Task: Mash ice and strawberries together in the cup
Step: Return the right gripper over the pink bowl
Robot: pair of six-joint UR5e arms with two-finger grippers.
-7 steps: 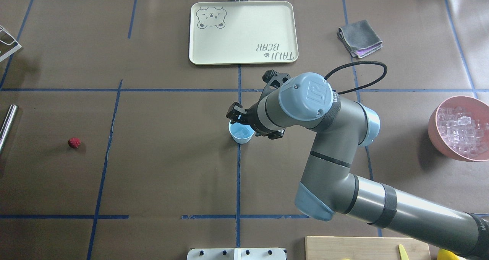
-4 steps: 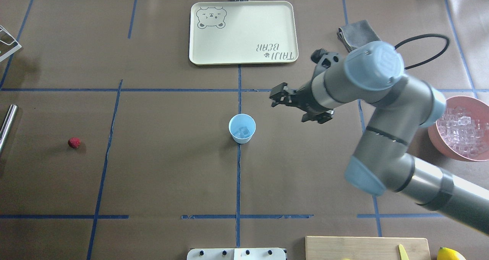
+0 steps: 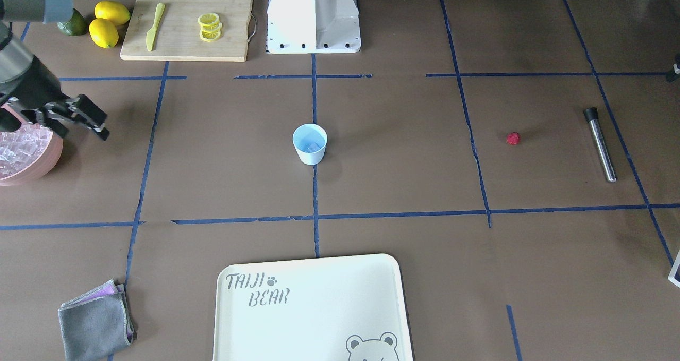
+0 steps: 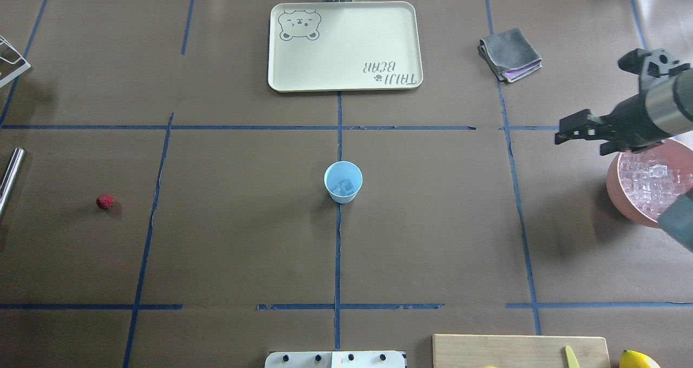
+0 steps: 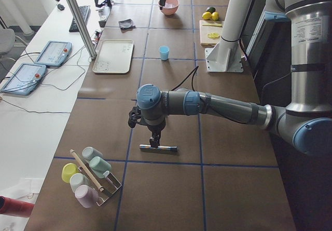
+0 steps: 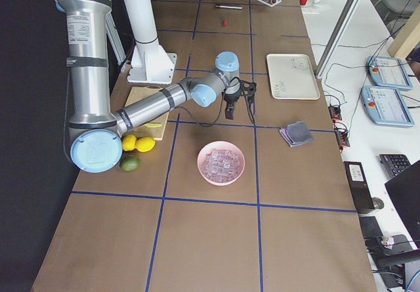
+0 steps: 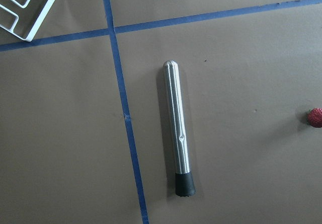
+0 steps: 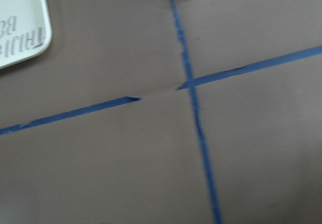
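Observation:
My right gripper grips the sides of a clear ice cube from the pink bowl [image 3: 20, 145] next, to fill the cup [image 3: 309, 143].
The light-blue cup [image 4: 342, 181] stands upright at the table's centre, also in the front view [image 3: 309, 143], with ice cubes [image 4: 345, 186] in its bottom. The red strawberry [image 4: 105, 202] lies alone on the table far to the left. My right gripper [image 4: 560, 131] is open and empty, above the table just left of the pink bowl [image 4: 614, 189] of ice, far from the cup. My left gripper [image 5: 155, 139] shows in the left side view, above the metal muddler [image 7: 177, 128]; I cannot tell whether it is open or shut.
A cream tray [image 4: 344, 46] lies at the back centre and a folded grey cloth [image 4: 510, 54] at the back right. A cutting board [image 3: 186, 26] with lemon slices and a knife, plus lemons, is near the robot base. A cup rack [image 5: 88, 176] stands at the left end.
My right gripper has pulled away from over the cup and swung far right to beside the pink bowl. The ice stays in the cup. Strawberry and cup have not moved.

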